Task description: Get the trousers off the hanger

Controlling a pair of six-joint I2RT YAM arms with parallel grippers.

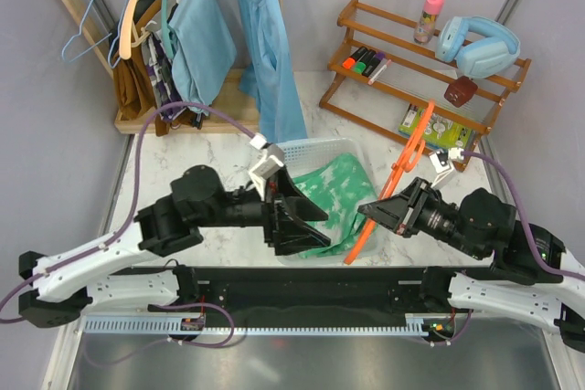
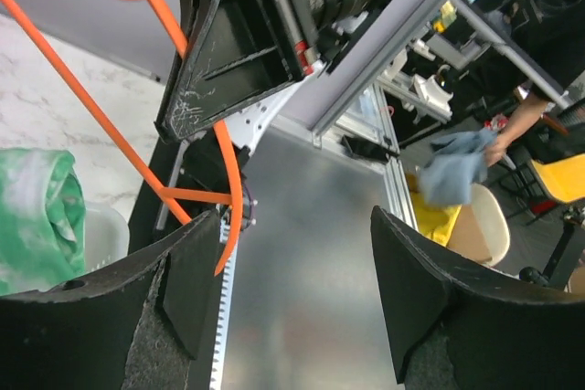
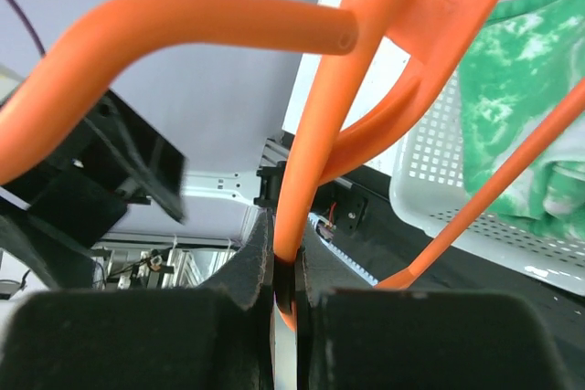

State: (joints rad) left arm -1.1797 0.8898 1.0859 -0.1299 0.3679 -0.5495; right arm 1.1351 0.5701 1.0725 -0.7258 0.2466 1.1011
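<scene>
I need to reach the orange hanger with my left gripper and grab it by its free curved end. The hook then stays free to hang on the rack.
The green, white-blotched trousers (image 1: 340,194) lie in the white basket (image 1: 352,146) at the table's middle; they also show in the right wrist view (image 3: 512,89) and the left wrist view (image 2: 37,216). My right gripper (image 1: 382,210) is shut on the orange hanger (image 1: 402,171), holding it upright beside the basket's right side, hook up. The hanger's bar (image 3: 315,134) is pinched between my right fingers. My left gripper (image 1: 297,216) is open and empty over the basket's left part, its fingers (image 2: 192,280) wide apart. The hanger (image 2: 119,134) shows in the left wrist view.
A rack at the back left holds light-blue garments (image 1: 196,34), a brown garment (image 1: 132,79) and other hangers. A long blue garment (image 1: 270,52) hangs by it. A wooden shelf (image 1: 420,61) with markers, a bottle and blue headphones (image 1: 480,43) stands back right.
</scene>
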